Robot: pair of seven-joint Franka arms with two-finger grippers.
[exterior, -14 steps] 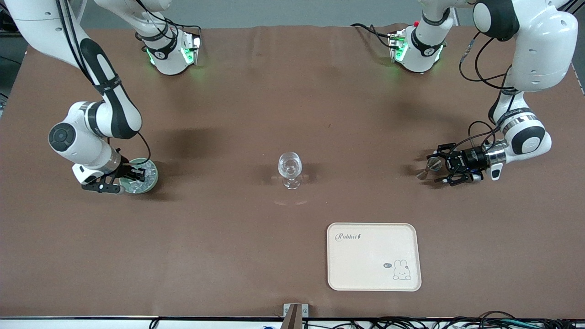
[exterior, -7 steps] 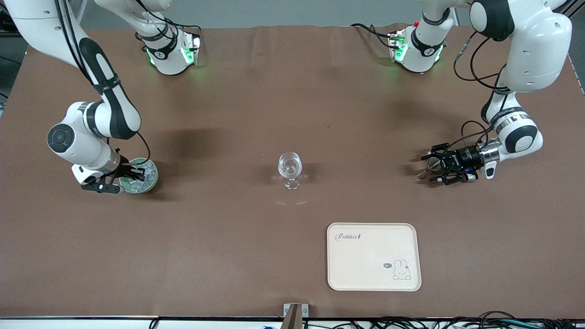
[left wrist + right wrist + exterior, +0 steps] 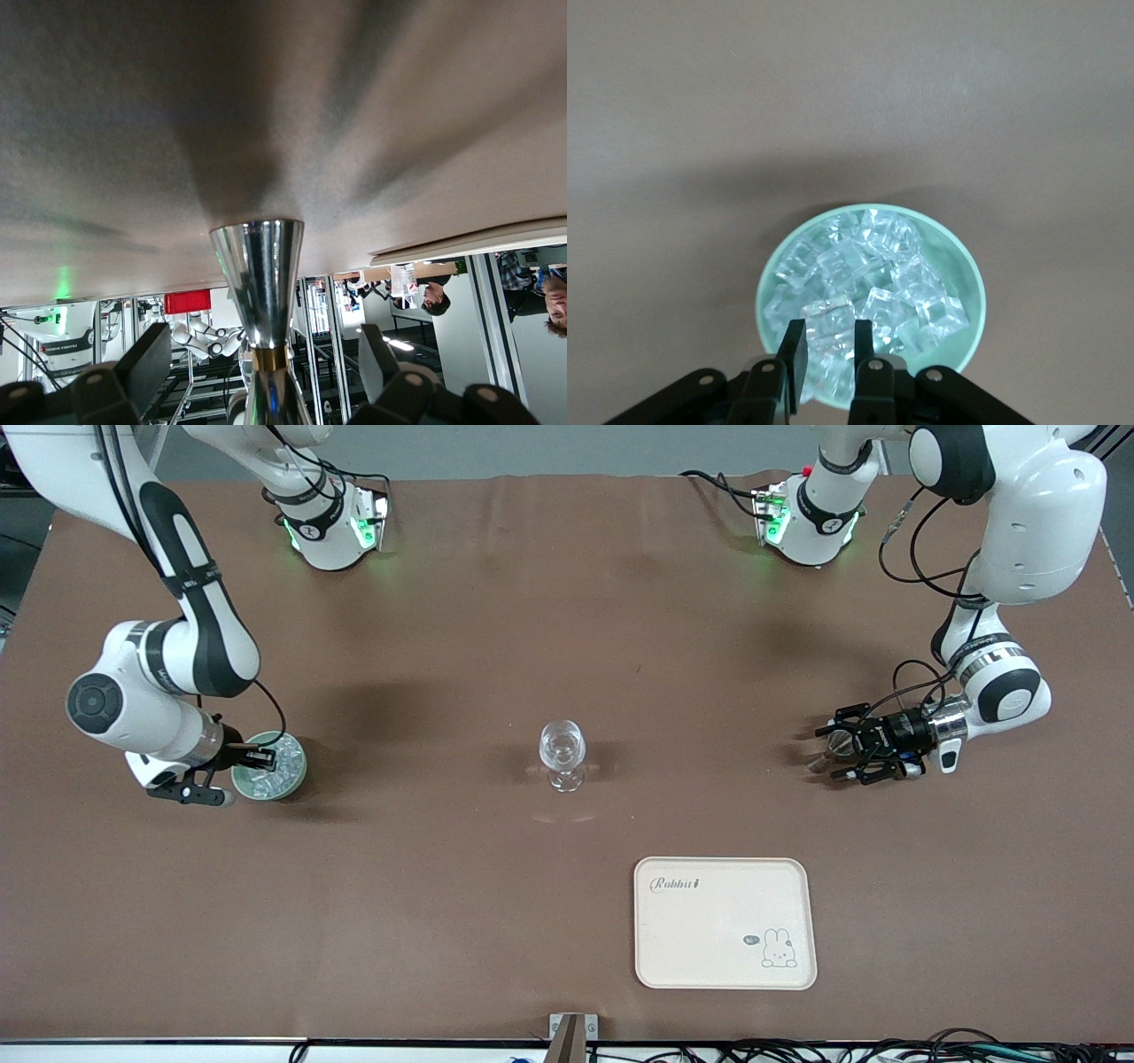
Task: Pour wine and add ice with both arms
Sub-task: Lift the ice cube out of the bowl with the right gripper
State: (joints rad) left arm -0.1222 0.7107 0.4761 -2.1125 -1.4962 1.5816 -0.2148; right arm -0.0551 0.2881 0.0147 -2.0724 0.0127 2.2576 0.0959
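Note:
I will next pour wine into the stemmed glass, so my left gripper will grab the silver jigger's narrow gold-banded middle point(image 3: 268, 359).
A mint-green bowl point(image 3: 298, 769) holds a heap of clear ice cubes point(image 3: 873, 266) near the right arm's end of the table. My right gripper point(image 3: 266, 759) is over the bowl point(image 3: 769, 266), and in the right wrist view it point(image 3: 829, 350) has its fingers shut on one ice cube point(image 3: 829, 320). A clear stemmed glass point(image 3: 562, 753) stands at the table's middle. My left gripper point(image 3: 833, 748) lies low near the left arm's end, open, with its fingers point(image 3: 146, 363) wide on either side of a silver double-cone jigger point(image 3: 259, 266), not touching it.
A cream tray point(image 3: 725, 965) with a rabbit print lies nearer to the front camera than the glass, toward the left arm's end. The brown table cover point(image 3: 496, 620) runs between the arms' bases and the glass.
The right arm's wrist has drawn back toward its end of the table, with the gripper still at the bowl. The left gripper slid closer around the jigger, then held still.

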